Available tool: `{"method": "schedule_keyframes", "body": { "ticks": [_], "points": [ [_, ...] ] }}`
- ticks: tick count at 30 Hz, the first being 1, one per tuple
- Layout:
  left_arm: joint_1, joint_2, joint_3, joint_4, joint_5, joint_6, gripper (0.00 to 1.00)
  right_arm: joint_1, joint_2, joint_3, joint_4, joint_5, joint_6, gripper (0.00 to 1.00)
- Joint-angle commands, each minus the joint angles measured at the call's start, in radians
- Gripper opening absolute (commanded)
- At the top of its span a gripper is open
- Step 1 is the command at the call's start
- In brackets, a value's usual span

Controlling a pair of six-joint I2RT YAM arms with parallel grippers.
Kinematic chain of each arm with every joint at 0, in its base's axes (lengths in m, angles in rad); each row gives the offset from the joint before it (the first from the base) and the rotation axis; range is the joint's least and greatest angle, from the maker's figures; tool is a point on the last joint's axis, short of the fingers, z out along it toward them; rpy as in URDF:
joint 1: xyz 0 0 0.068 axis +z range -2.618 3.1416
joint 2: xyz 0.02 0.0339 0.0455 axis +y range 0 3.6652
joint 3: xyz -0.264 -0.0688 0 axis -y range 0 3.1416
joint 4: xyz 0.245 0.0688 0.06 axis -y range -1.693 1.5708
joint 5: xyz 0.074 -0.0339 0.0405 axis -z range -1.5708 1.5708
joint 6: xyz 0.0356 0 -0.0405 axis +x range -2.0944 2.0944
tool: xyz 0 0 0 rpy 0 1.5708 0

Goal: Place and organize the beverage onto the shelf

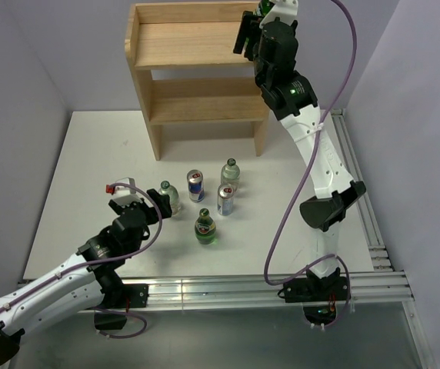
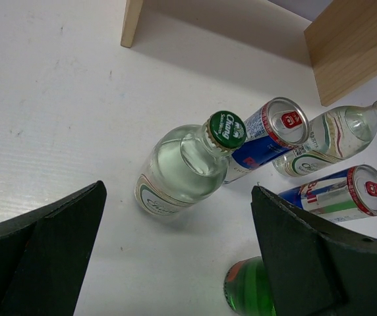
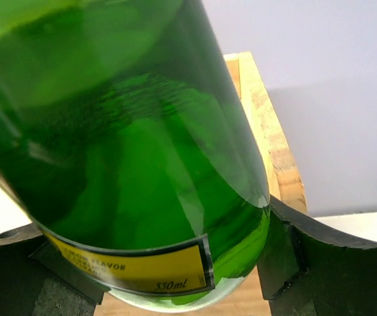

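Note:
The green glass bottle hangs tilted at the top board's front edge, not yet far enough in over the board, so it would miss the board or tip off its front edge if I opened my right gripper now. I should move my right gripper about 5 cm outward and lower it about 4 cm first, then let go of the bottle.
The light wooden shelf stands at the back of the table. My right gripper is up at the right end of its top tier, shut on a green glass bottle with a yellow label. The bottle's base hangs just above the rimmed top board. My left gripper is open and low over the table. Just beyond its fingertips stands a clear bottle with a green cap, with nothing between the fingers.
On the table in front of the shelf stand two blue and silver cans, a second clear bottle and a green bottle. That green bottle sits close to my left gripper's right finger. Grey walls close in both sides.

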Motion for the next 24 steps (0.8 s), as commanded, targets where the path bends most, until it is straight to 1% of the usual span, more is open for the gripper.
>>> {"method": "schedule_keyframes", "body": {
  "ticks": [1, 9, 14, 15, 17, 18, 21, 23, 24],
  "points": [
    [-0.004, -0.014, -0.008, -0.003, 0.012, -0.007, 0.99, -0.010, -0.001, 0.070, 0.200, -0.012, -0.005, 0.00],
    [-0.004, -0.035, -0.014, -0.009, 0.020, -0.013, 0.99, -0.021, 0.073, 0.099, 0.240, -0.009, -0.031, 0.00],
    [-0.004, -0.035, -0.011, -0.015, 0.018, -0.017, 0.99, -0.036, 0.081, 0.077, 0.245, -0.007, -0.027, 0.00],
    [-0.004, -0.035, -0.013, -0.014, 0.018, -0.015, 0.99, -0.039, 0.084, 0.074, 0.242, -0.001, -0.024, 0.01],
    [-0.004, -0.037, -0.013, -0.015, 0.020, -0.017, 0.99, -0.041, 0.081, 0.064, 0.246, 0.006, -0.024, 0.11],
    [-0.004, -0.038, -0.013, -0.015, 0.018, -0.017, 0.99, -0.041, 0.079, 0.048, 0.253, 0.008, -0.024, 0.25],
    [-0.004, -0.041, -0.013, -0.015, 0.018, -0.015, 0.99, -0.041, 0.076, 0.031, 0.254, 0.011, -0.019, 0.53],
    [-0.004, -0.046, -0.013, -0.017, 0.020, -0.017, 0.99, -0.041, 0.073, 0.024, 0.256, 0.019, -0.018, 0.57],
    [-0.004, -0.046, -0.013, -0.017, 0.020, -0.017, 0.99, -0.041, 0.070, 0.016, 0.259, 0.017, -0.018, 0.61]
  ]
}}
